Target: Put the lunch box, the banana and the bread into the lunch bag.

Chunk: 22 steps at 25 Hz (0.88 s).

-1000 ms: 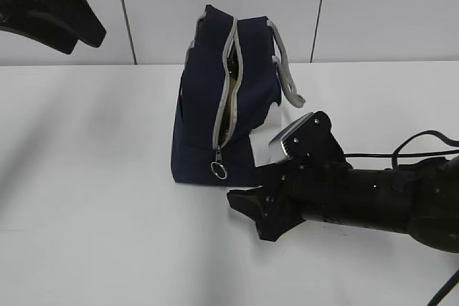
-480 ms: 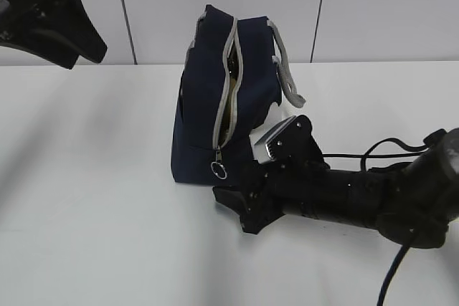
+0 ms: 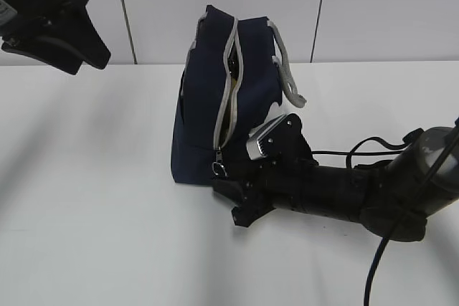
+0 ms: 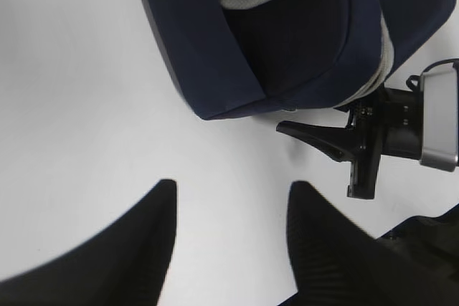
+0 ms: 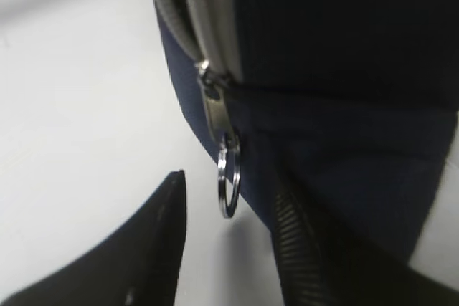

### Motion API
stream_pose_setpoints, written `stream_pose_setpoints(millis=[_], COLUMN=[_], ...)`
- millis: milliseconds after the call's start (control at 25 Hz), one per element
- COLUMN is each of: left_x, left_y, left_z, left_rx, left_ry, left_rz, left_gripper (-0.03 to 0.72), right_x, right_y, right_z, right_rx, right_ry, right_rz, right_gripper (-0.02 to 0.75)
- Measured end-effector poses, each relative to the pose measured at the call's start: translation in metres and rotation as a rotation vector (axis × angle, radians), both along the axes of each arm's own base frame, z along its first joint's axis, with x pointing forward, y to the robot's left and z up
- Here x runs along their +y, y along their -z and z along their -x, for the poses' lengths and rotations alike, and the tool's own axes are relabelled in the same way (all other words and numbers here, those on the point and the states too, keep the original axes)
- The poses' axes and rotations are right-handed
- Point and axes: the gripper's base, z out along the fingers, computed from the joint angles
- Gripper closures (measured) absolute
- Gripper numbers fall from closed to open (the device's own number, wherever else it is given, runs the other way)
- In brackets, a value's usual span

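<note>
Next, the right gripper grabs the lunch bag by its narrow, hanging ring pull [image 3: 219, 169] [image 5: 229, 177], since the bag's navy front spreads wider than the gripper's fingers.
The navy lunch bag [image 3: 204, 105] stands upright on the white table, its grey zipper [image 3: 231, 69] partly parted. A yellow-brown sliver [image 3: 227, 112] shows in the gap; I cannot tell what it is. The lunch box, banana and bread are hidden. My right gripper [image 3: 228, 202] lies low at the bag's front corner. In the right wrist view its jaws [image 5: 229, 202] stand apart on either side of the ring pull [image 5: 228, 180], neither touching it. My left gripper [image 3: 90, 66] hangs open high at the far left, holding nothing; the left wrist view looks down past it [image 4: 231, 188] at the bag [image 4: 272, 48].
The grey strap handles [image 3: 287, 69] droop over the bag's right side, above my right arm. The arm's cable [image 3: 373, 270] trails to the front right. White table [image 3: 93, 198] spreads to the left and front of the bag, with a panelled wall behind.
My right arm has slid left along the table until its jaws bracket the ring pull, and the jaws have narrowed. The left gripper has drifted slightly. The bag has not moved.
</note>
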Motion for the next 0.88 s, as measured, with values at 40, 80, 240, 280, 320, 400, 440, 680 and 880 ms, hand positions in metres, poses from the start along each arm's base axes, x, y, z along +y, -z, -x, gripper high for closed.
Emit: stream_pose_setpoints(millis=[40, 80, 240, 280, 320, 400, 440, 680, 880], left_x=[0.0000, 0.0000, -0.0004, -0.0005, -0.0006, -0.0006, -0.0006, -0.0006, -0.0006], left_y=[0.0002, 0.0002, 0.0024, 0.0034, 0.0038, 0.0041, 0.0041, 0.0041, 0.0041], left_z=[-0.0003, -0.0005, -0.0022, -0.0030, -0.0034, -0.0037, -0.0037, -0.0039, -0.0039], left_rx=[0.000, -0.002, 0.003, 0.004, 0.004, 0.004, 0.004, 0.003, 0.002], left_ry=[0.000, -0.001, -0.002, -0.003, -0.004, -0.004, -0.004, -0.005, -0.003], left_rz=[0.000, 0.000, -0.001, -0.001, -0.001, -0.001, -0.001, -0.001, -0.001], left_gripper=[0.328, 0.328, 0.328, 0.328, 0.328, 0.328, 0.328, 0.328, 0.328], right_x=[0.0001, 0.0002, 0.0010, 0.0016, 0.0017, 0.0026, 0.0027, 0.0034, 0.0034], right_y=[-0.0001, -0.0003, -0.0020, -0.0029, -0.0033, -0.0048, -0.0050, -0.0036, -0.0007], right_z=[0.0000, 0.0000, -0.0021, -0.0034, -0.0039, -0.0065, -0.0074, -0.0071, -0.0048], right_rx=[-0.001, -0.002, -0.012, -0.017, -0.019, -0.026, -0.027, -0.024, -0.015], right_ry=[0.000, -0.001, -0.002, -0.002, -0.002, -0.001, 0.001, -0.024, -0.053], right_rz=[-0.001, -0.004, -0.006, -0.008, -0.009, -0.009, -0.005, 0.025, 0.062], right_gripper=[0.449, 0.466, 0.519, 0.529, 0.538, 0.557, 0.573, 0.670, 0.732])
